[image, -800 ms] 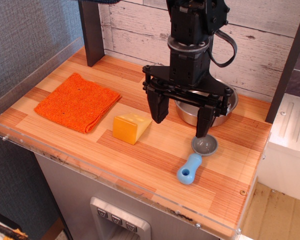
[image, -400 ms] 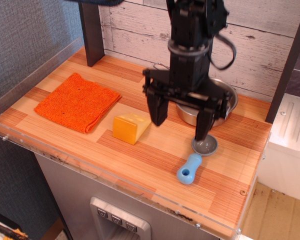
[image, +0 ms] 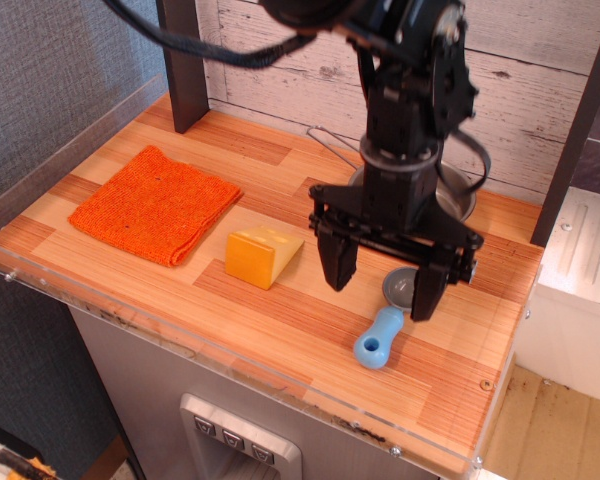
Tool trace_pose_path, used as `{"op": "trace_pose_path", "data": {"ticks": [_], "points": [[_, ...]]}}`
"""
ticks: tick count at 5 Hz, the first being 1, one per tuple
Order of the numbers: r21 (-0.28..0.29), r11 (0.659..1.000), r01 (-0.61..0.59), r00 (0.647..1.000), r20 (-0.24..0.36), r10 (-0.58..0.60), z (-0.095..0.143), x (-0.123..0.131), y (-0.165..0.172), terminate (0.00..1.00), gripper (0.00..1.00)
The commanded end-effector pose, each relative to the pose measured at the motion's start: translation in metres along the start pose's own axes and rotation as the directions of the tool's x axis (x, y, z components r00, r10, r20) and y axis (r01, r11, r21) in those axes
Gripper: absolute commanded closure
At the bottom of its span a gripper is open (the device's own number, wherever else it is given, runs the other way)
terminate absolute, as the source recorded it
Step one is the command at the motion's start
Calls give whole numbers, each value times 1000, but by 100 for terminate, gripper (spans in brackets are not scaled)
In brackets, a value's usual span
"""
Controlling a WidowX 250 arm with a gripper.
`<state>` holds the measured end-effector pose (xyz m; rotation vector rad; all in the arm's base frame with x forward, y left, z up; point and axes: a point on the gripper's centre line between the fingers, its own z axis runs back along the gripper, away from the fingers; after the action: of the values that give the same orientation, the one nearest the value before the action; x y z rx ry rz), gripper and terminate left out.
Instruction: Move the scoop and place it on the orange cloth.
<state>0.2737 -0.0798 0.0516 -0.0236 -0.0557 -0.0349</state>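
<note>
I will grab the scoop by its light-blue handle [image: 381, 334] with my gripper next. Then I will place the scoop on the orange cloth [image: 156, 203].
The scoop [image: 379, 337] lies on the wooden table at the front right, its light-blue handle pointing toward the front edge. Its round grey bowl is partly hidden behind my gripper's right finger. My gripper [image: 382, 278] is open and empty, its black fingers spread wide and pointing down just above and behind the scoop, the right finger over the bowl. The orange cloth [image: 156, 203] lies flat at the left of the table, far from the gripper.
A yellow cheese wedge [image: 260, 255] stands between the cloth and the gripper. A steel pan [image: 461, 204] sits behind the arm near the plank wall. A clear acrylic rim [image: 240, 360] runs along the table's front edge.
The gripper has moved toward the front right and lower, from beside the pan to over the scoop. Its fingers stay open. The scoop has not moved.
</note>
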Motion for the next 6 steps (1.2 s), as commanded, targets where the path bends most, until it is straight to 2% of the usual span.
{"op": "trace_pose_path", "data": {"ticks": [1,3,4,6], "points": [[23,995,100,994,48,-101,-25,14,-14,0,0],[23,991,128,990,53,-129,-49,16,-14,0,0],[26,992,127,990,56,-129,-50,15,-12,0,100],[-12,998,70,995,74,-69,-32,13,-3,0,100]]}}
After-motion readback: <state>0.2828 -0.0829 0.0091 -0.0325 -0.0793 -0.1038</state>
